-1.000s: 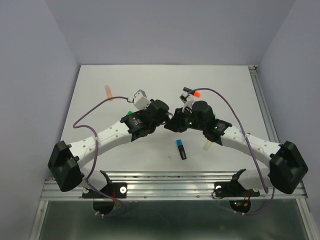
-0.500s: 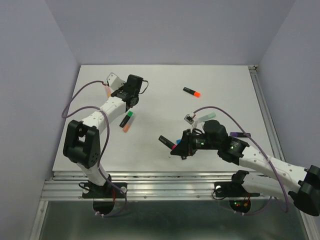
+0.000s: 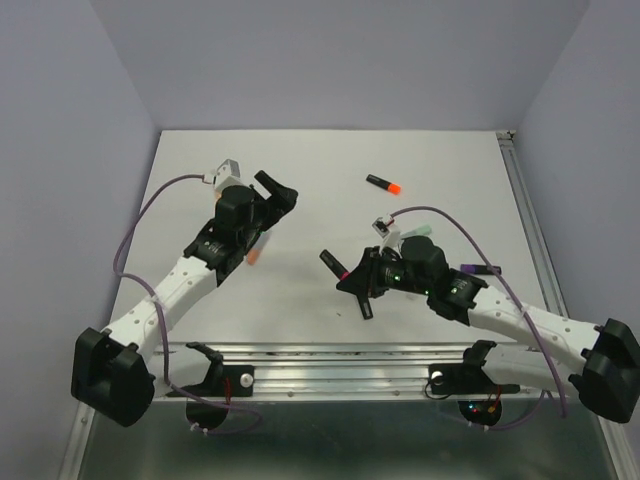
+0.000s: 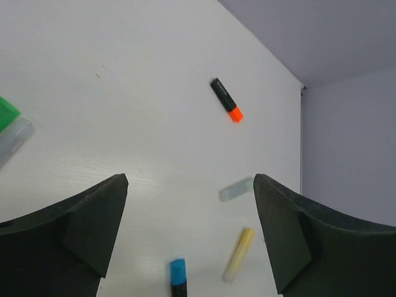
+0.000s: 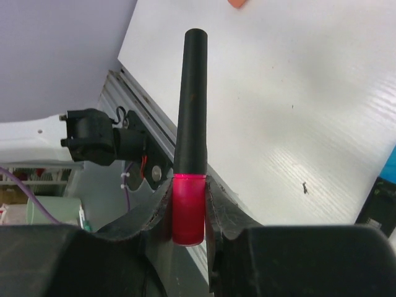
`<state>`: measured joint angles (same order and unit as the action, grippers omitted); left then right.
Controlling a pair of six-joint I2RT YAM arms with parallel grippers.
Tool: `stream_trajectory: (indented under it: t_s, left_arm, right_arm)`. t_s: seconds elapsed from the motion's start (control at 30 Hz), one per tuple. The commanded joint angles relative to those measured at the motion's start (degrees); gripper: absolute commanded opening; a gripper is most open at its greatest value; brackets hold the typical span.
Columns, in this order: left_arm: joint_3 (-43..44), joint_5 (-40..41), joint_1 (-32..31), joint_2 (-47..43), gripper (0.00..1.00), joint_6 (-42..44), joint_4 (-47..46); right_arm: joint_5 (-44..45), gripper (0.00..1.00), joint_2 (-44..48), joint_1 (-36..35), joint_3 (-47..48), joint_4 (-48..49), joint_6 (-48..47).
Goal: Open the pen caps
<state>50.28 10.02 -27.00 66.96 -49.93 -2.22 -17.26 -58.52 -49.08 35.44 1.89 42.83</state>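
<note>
The left gripper should next grip the loose end of the pen's black body (image 5: 194,65) and leave the pink cap (image 5: 188,213) to the right gripper, so that the pen's body can be opened.
My right gripper (image 5: 188,207) is shut on a pink pen cap (image 5: 188,213), whose black barrel (image 5: 192,105) sticks straight out past the fingertips. In the top view this gripper (image 3: 352,278) hovers near the table's front middle, with the barrel (image 3: 329,261) pointing back-left. My left gripper (image 3: 277,190) stands open and empty over the back-left part of the table. An orange-capped highlighter (image 3: 383,184) lies at the back centre, ahead of the left gripper (image 4: 189,180). A blue cap (image 4: 178,271), a green cap (image 4: 7,113), a yellow pen (image 4: 238,254) and a pale mint pen (image 4: 236,190) lie on the table.
An orange piece (image 3: 253,257) shows beside the left arm. A purple item (image 3: 480,270) lies by the right forearm. A black barrel (image 3: 365,304) rests just under the right gripper. The metal rail (image 3: 330,355) runs along the near edge.
My left arm has swung from near the middle toward the back-left and its jaws have opened. The right gripper, still holding the pink-capped pen, has shifted slightly toward the back.
</note>
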Motion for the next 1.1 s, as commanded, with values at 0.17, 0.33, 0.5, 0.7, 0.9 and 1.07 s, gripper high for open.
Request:
stream_trajectory:
  t_s: [0.17, 0.33, 0.5, 0.7, 0.9, 1.07]
  left_arm:
    - [-11.43, -16.79, -5.77, -10.17, 0.99, -0.08, -15.96]
    - [-14.94, -15.74, -10.34, -14.04, 0.99, -3.67, -19.49]
    - [-17.23, -15.12, -11.49, -16.42, 0.99, -5.09, -23.45]
    - [-18.46, -17.14, -11.67, -17.56, 0.80, -6.84, -26.43]
    - [-19.87, -19.25, -11.93, -17.74, 0.54, -8.42, -28.28]
    - [-20.75, -19.60, -12.19, -20.11, 0.46, -8.52, -28.89]
  right_arm:
    - [-2.07, 0.01, -8.97, 0.48, 7.45, 21.54, 2.60]
    - [-2.60, 0.01, -11.87, 0.56, 7.01, 32.53, 9.54]
    - [-7.52, 0.01, -14.86, 0.65, 7.45, 38.97, 15.17]
    - [-6.83, 0.01, -14.51, 0.74, 7.45, 39.42, 16.59]
    - [-4.81, 0.01, -14.08, 0.83, 7.45, 37.66, 17.20]
    - [-2.79, 0.01, -13.81, 1.00, 7.36, 36.61, 16.94]
